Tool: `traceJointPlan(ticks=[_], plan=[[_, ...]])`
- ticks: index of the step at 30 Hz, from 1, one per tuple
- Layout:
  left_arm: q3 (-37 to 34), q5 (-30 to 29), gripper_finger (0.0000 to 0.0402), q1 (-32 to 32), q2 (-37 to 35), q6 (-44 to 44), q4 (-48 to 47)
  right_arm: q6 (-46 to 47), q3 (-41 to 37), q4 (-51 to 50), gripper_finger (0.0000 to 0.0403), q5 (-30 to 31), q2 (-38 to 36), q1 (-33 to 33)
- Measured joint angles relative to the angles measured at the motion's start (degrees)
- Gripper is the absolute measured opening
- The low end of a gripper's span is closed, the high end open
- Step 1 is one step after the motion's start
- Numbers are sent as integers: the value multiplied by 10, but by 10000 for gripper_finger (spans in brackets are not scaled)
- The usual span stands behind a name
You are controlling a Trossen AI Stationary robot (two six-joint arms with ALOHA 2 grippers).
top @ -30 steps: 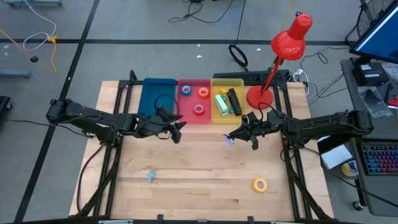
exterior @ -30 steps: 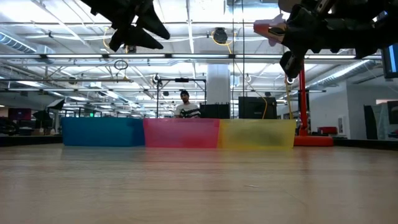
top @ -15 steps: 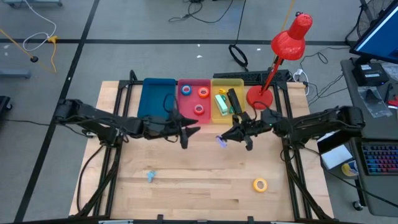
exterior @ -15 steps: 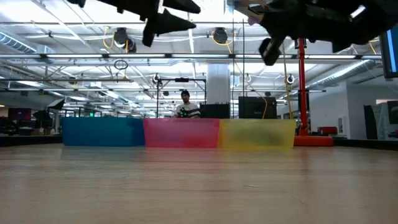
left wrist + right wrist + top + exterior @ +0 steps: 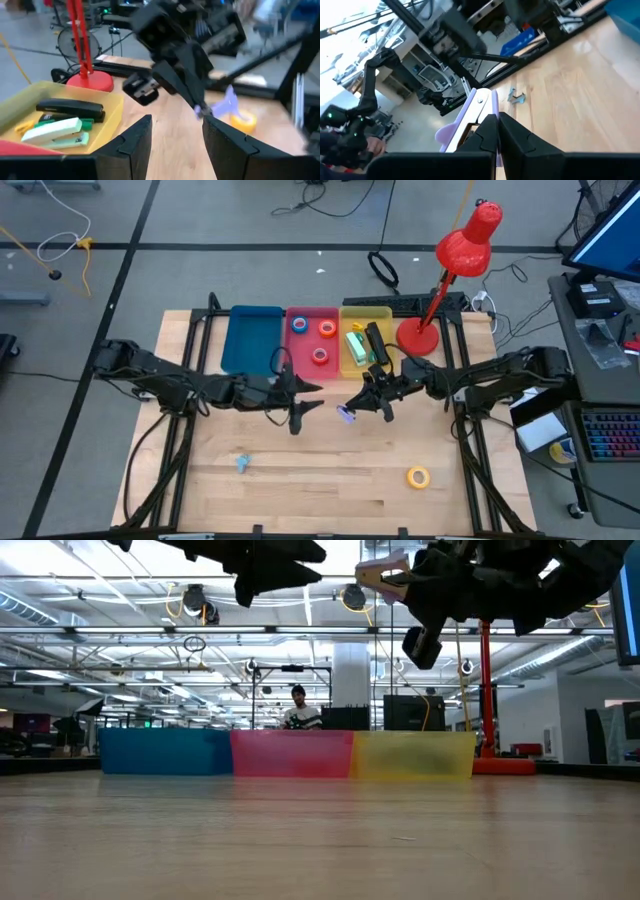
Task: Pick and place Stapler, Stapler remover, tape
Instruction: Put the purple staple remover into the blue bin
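Observation:
The purple staple remover should go in the blue bin (image 5: 252,341), so my left gripper should grab it by its narrow body (image 5: 346,415) next.
My right gripper (image 5: 352,410) hangs over the middle of the table, shut on a purple staple remover (image 5: 345,415). My left gripper (image 5: 312,402) stands open just to its left, nothing between the fingers (image 5: 135,142). A black stapler (image 5: 376,343) and a white and green one (image 5: 55,131) lie in the yellow bin (image 5: 366,312). Three tape rolls, blue (image 5: 299,325), orange (image 5: 327,329) and red (image 5: 319,356), lie in the pink bin (image 5: 300,370). A yellow tape roll (image 5: 418,476) and a small blue-grey staple remover (image 5: 241,463) lie on the table. My right gripper pinches one end of the purple staple remover (image 5: 482,116) between its two fingertips (image 5: 490,131). The fingers come about level from the table's right side. The rest of the remover (image 5: 226,101) sticks out past the fingertips toward my left gripper, lifted well clear of the table.
A blue bin (image 5: 253,340) stands left of the pink one at the table's far edge. A red desk lamp (image 5: 440,290) has its base (image 5: 417,337) at the far right, close behind my right arm. Bare wood lies in the table's near half.
Both grippers have moved toward the table's middle and toward each other. The right one carried the purple staple remover leftward, still lifted clear. The left one went rightward and rolled at the wrist. Neither has opened or shut.

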Motion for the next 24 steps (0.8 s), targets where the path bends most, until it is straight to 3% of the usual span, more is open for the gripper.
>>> traceJointPlan(ticks=[10, 18, 24], plan=[[0, -4, 177, -28, 49, 153, 56, 119, 0, 5, 0, -78, 46, -32], [0, -4, 177, -28, 62, 171, 71, 252, 4, 159, 0, -152, 121, -54], [0, -5, 177, -28, 62, 179, 70, 307, 17, 181, 0, -186, 152, -62]])
